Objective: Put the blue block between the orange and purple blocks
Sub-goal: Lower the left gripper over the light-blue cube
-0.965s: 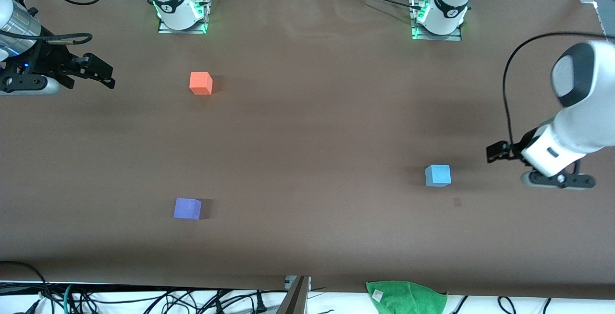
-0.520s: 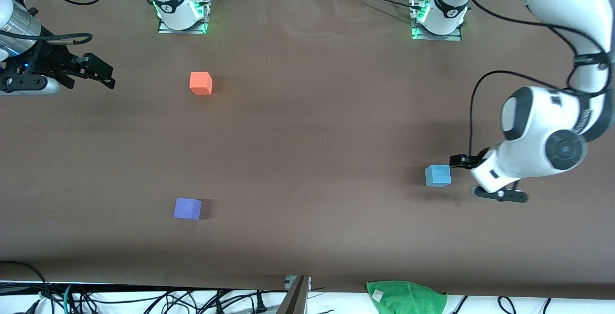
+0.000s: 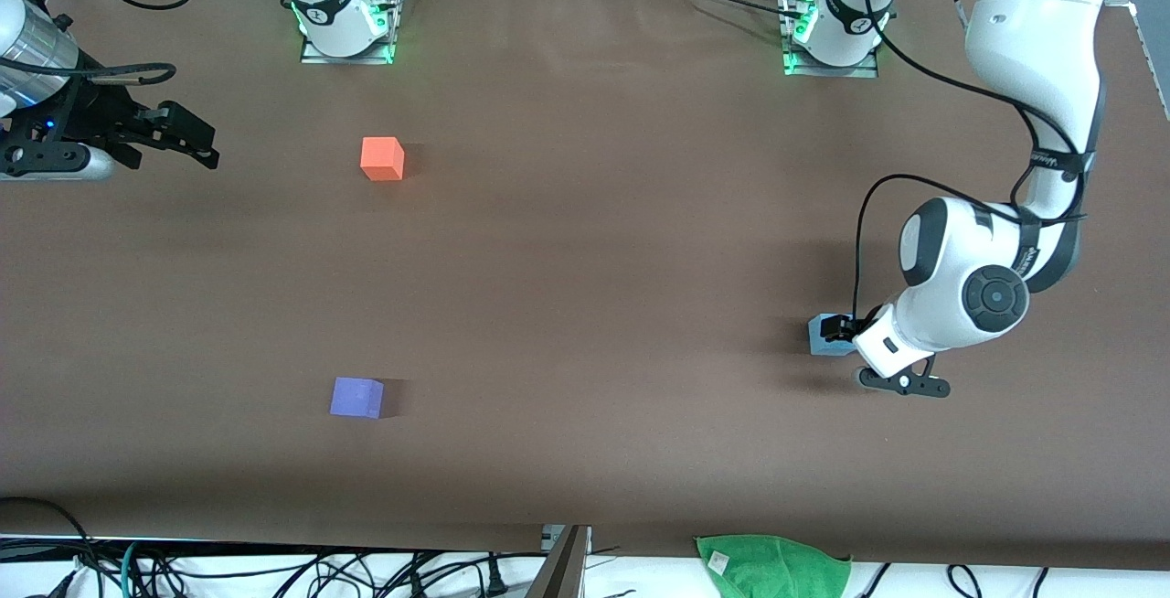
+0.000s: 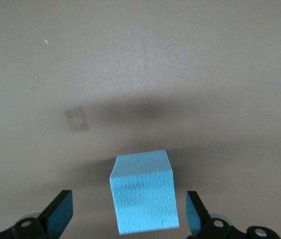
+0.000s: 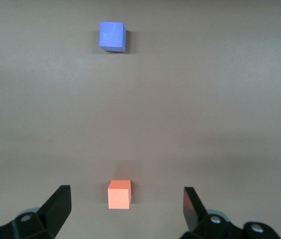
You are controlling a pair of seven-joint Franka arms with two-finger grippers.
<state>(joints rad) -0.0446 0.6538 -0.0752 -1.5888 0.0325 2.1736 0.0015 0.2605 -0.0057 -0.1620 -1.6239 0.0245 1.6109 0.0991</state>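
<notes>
The left gripper's fingers stop short of the blue block's top side [image 4: 140, 163] in the left wrist view, so the left gripper should move down before it closes on the blue block.
The blue block [image 3: 821, 338] sits on the brown table toward the left arm's end. My left gripper [image 3: 845, 342] is low over it, and the block is partly hidden by the hand. In the left wrist view the blue block [image 4: 143, 191] lies between the open fingers of the left gripper [image 4: 128, 219], apart from both. The orange block [image 3: 382, 158] and the purple block [image 3: 356, 397] sit toward the right arm's end, with the purple one nearer the camera. My right gripper [image 3: 196, 146] waits open and empty near the orange block [image 5: 119, 194]; the purple block [image 5: 112, 36] shows farther off.
A green cloth [image 3: 772, 565] lies off the table's near edge, among cables. A small tape mark [image 4: 76, 120] is on the table next to the blue block. The arm bases [image 3: 345, 22] stand along the table's back edge.
My left arm has swung in from the table's end and come down over the blue block, so its open fingers now hang above it. The right arm and the blocks have not moved.
</notes>
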